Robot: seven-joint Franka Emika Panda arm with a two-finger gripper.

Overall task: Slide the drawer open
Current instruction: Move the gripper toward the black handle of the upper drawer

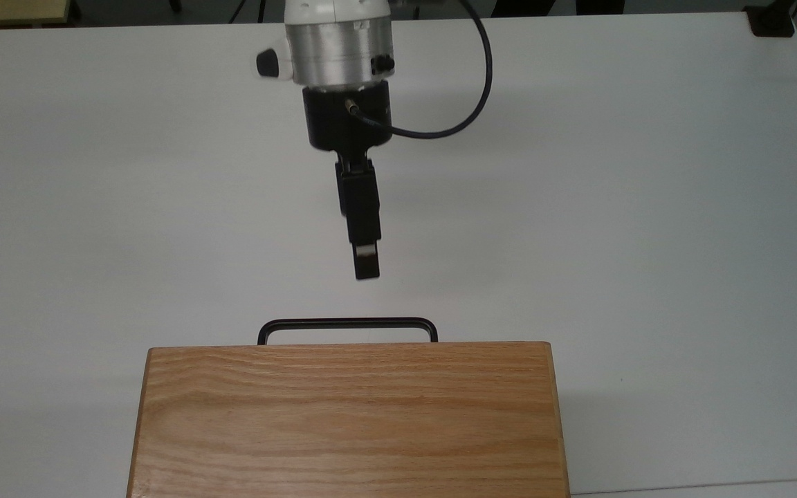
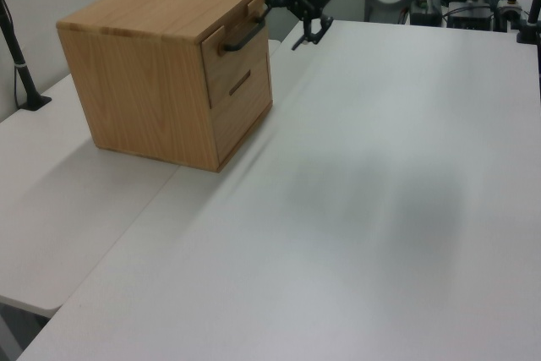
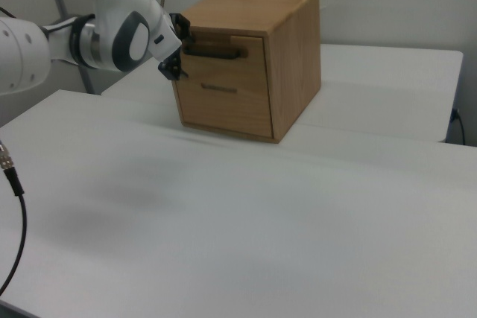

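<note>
My gripper grabs the upper drawer [image 2: 228,67] by its black bar handle [image 2: 245,35] next, to slide the drawer open.
The drawer [image 3: 250,57] is the upper front of an oak cabinet [image 1: 347,422] and sits pushed in. Its black bar handle [image 1: 347,321] sticks out past the cabinet top in the top view. My gripper [image 1: 367,266] hovers just short of the handle [image 2: 245,35], pointing at it. In the left view my gripper [image 2: 288,16] is open, one finger above the other, with nothing between them. In the right view the gripper [image 3: 179,53] hangs beside the handle's left end [image 3: 216,53], not touching it.
The cabinet stands on a white table [image 1: 613,207]. A lower drawer front [image 3: 223,106] with a slot grip sits under the upper one. A black cable [image 1: 474,90] loops from the wrist. A black clamp [image 1: 771,21] sits at the table's far corner.
</note>
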